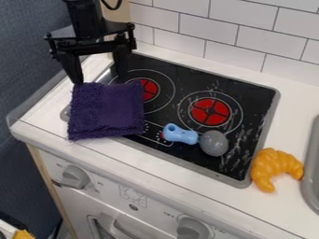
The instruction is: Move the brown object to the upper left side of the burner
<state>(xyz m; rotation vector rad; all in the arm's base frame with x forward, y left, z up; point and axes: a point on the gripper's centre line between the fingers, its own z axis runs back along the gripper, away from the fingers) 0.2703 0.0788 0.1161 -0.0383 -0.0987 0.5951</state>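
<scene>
My gripper grabs the brown croissant's right end next, to move the croissant to the upper left side of the burner.
The gripper (100, 79) hangs at the upper left, over the cooktop's left corner and just above the purple cloth. It is open, its two fingers wide apart, holding nothing that I can see. An orange-brown croissant (275, 168) lies on the white counter at the right, against the cooktop's lower right corner and far from the gripper. The black cooktop (181, 77) has two red-centred burners, the left burner (148, 89) partly covered by the cloth and the right burner (211, 112) uncovered.
A purple cloth (106, 111) covers the cooktop's left part. A blue-handled toy with a grey head (213, 143) lies below the right burner. The tiled wall (205, 32) rises behind, and a grey sink edge (309, 172) stands at the far right.
</scene>
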